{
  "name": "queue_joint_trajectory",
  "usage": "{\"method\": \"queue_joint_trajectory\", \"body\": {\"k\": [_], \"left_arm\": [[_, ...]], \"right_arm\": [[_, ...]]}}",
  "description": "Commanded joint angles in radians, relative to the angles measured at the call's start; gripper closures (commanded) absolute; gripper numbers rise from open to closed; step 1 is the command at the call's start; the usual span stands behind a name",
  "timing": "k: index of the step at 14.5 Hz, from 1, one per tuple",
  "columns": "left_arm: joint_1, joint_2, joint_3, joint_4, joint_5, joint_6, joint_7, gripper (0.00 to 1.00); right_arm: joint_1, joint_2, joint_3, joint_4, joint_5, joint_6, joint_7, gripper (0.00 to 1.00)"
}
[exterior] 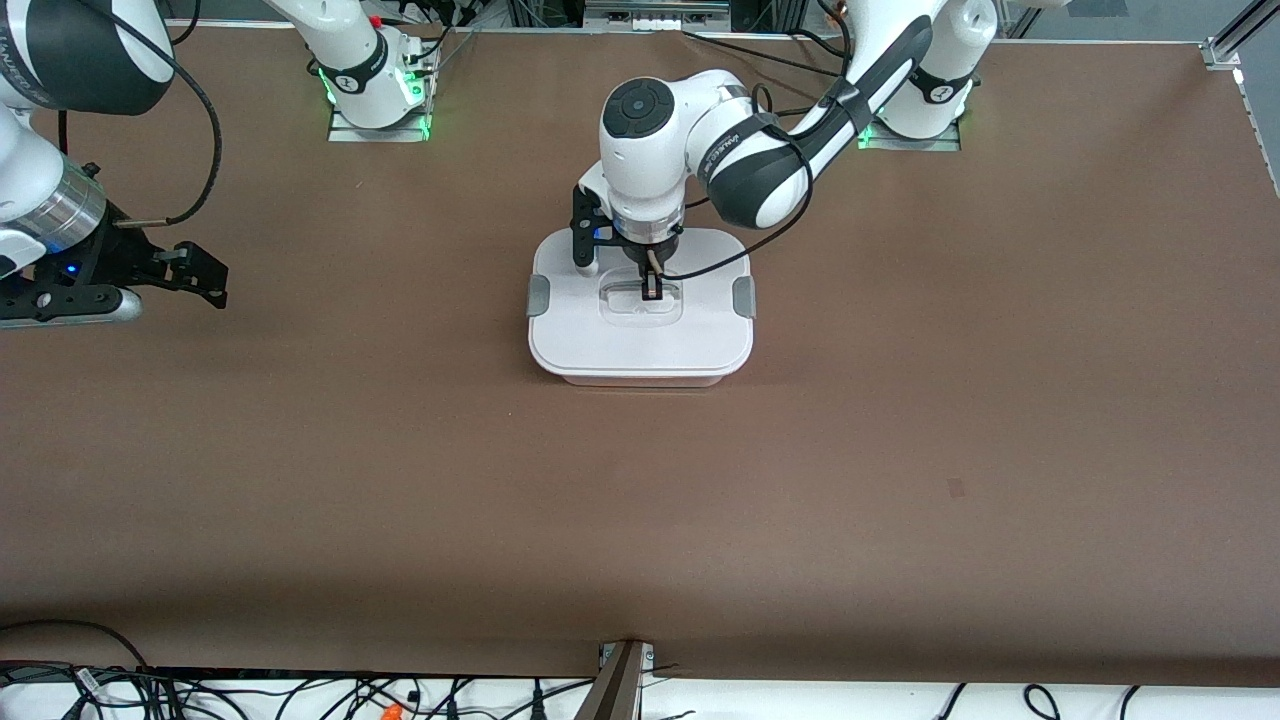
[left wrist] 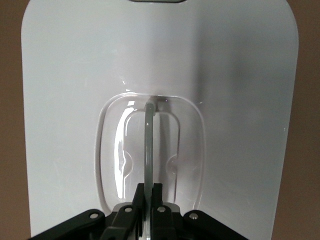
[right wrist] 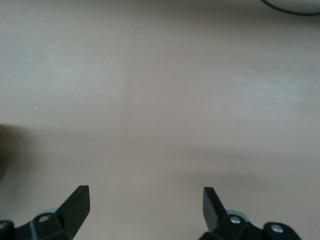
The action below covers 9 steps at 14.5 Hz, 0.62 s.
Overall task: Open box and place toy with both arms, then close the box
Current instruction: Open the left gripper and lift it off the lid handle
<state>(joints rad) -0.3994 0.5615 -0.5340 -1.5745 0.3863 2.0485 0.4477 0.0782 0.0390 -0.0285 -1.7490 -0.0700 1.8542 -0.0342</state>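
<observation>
In the front view the white lid's lower edge [exterior: 642, 370] lies on the box's rim [exterior: 642, 382], so it is time for my left gripper to open now.
The box [exterior: 640, 345] stands mid-table with its white lid [left wrist: 225, 75] on it and a grey clip [exterior: 538, 296] at each end. My left gripper [exterior: 651, 293] is down in the lid's recessed centre and shut on the thin upright handle [left wrist: 149, 145]; in the left wrist view the gripper [left wrist: 149, 186] pinches that handle between both fingers. My right gripper [exterior: 196, 270] is open and empty, up in the air over bare table at the right arm's end; in the right wrist view it [right wrist: 146, 197] has only tabletop under it. The toy is out of view.
The brown tabletop [exterior: 900, 450] stretches round the box. Cables and a bracket [exterior: 622, 680] lie along the table edge nearest the front camera. The arm bases [exterior: 375, 90] stand along the edge farthest from it.
</observation>
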Motion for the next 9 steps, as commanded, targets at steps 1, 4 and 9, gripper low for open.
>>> {"method": "queue_joint_trajectory", "body": {"k": [1, 4, 9], "left_arm": [[-0.012, 0.021, 0.0, -0.012, 0.014, 0.001, -0.029, 1.0], [-0.009, 0.021, 0.0, -0.009, 0.016, 0.001, -0.024, 0.84], [0.008, -0.023, -0.001, -0.004, 0.014, -0.005, -0.027, 0.0]], "right_arm": [[0.003, -0.014, -0.004, -0.013, 0.016, 0.003, 0.013, 0.0], [0.002, -0.014, -0.002, -0.013, 0.015, -0.003, 0.01, 0.0], [0.002, -0.014, -0.004, -0.015, 0.015, -0.007, 0.003, 0.0]]}}
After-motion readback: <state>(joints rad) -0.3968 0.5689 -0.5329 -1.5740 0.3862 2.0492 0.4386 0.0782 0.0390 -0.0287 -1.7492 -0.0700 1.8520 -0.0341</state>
